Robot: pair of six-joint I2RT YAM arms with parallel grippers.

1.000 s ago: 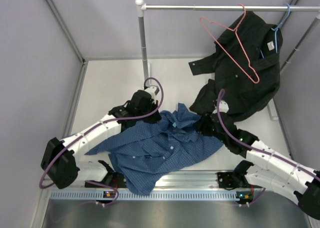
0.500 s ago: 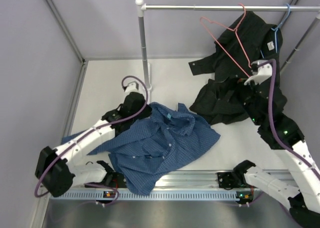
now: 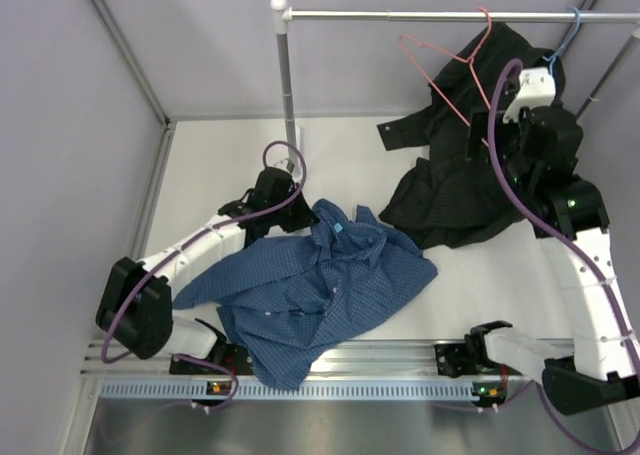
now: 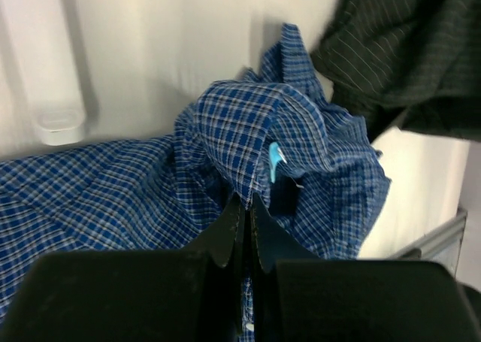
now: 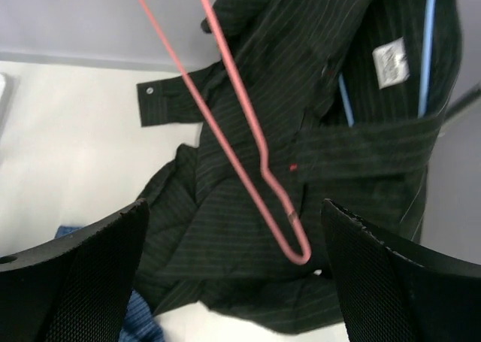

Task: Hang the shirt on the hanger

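Observation:
The robot's right gripper should next grip the pink hanger near its lower corner (image 3: 486,142) (image 5: 294,246), so the opposite end stays free to go into the shirt.
The blue checked shirt (image 3: 330,285) lies crumpled on the table in front of the arms. My left gripper (image 3: 303,213) is shut on a fold of the shirt (image 4: 248,124) just below its collar, and the left gripper's (image 4: 245,207) jaws pinch the cloth. The pink wire hanger (image 3: 432,60) hangs by its hook from the rail, in front of a black shirt. My right gripper (image 3: 487,135) is raised beside it. In the right wrist view the right gripper (image 5: 237,263) stands wide open, with the hanger's (image 5: 248,143) lower corner between its fingers and untouched.
A black striped shirt (image 3: 480,175) hangs on a light blue hanger (image 5: 428,49) from the rail (image 3: 400,16) and drapes onto the table. The rack's post (image 3: 286,85) stands behind the left arm, its white foot (image 4: 60,124) near the blue shirt.
My right gripper has let go of the blue shirt, opened wide and risen to the pink hanger. The left arm has shifted, still holding the shirt near the collar.

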